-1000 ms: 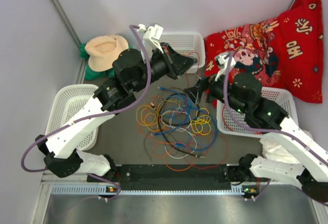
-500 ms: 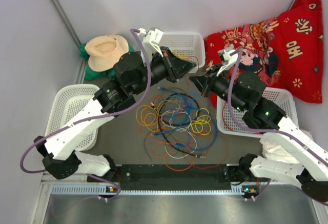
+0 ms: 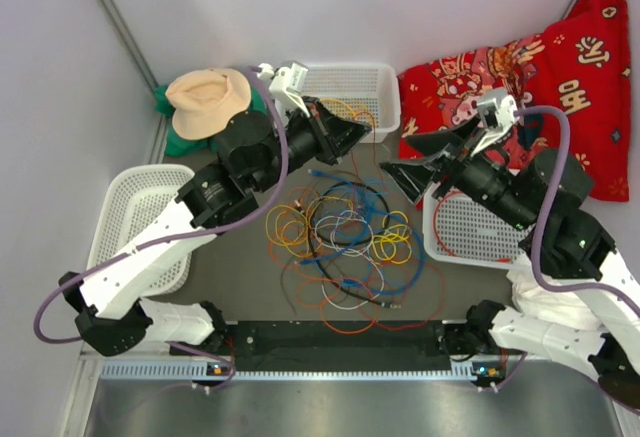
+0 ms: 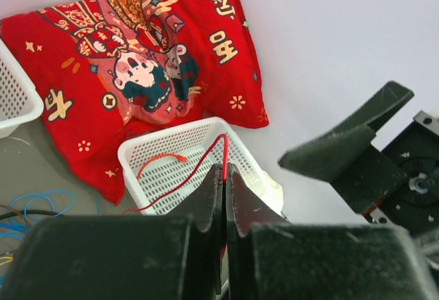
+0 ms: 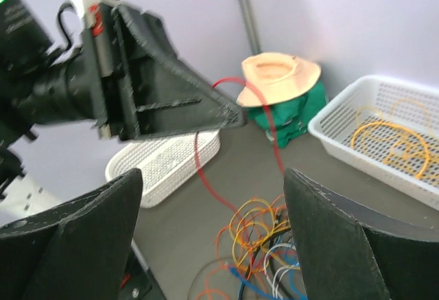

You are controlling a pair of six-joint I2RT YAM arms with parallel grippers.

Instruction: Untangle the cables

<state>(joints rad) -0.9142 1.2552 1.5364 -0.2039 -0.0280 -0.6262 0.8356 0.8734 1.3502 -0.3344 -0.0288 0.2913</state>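
Next, my right gripper grabs the thin red cable by its hanging loop (image 3: 374,141) to take the cable over from my left gripper.
The cables (image 3: 345,237) lie in a tangled pile of yellow, orange, blue, white and black loops on the table between the arms. My left gripper (image 3: 362,128) hangs above the pile's far edge, shut on a thin red cable (image 4: 185,180) that runs down into the pile. In the left wrist view the jaws (image 4: 225,169) pinch that cable at their tips. My right gripper (image 3: 398,155) faces the left one from the right, open and empty. In the right wrist view the red cable (image 5: 199,156) loops down from the left gripper (image 5: 171,101) into the pile (image 5: 274,245).
A white basket (image 3: 352,82) with orange cable stands at the back, one (image 3: 130,212) on the left, one (image 3: 490,227) on the right. A beige hat (image 3: 208,97) on green cloth lies back left. A red pillow (image 3: 540,67) leans back right.
My right arm has swung back to the right and risen, and its jaws now stand wide. The left gripper has stayed shut on the red cable, shifting slightly.
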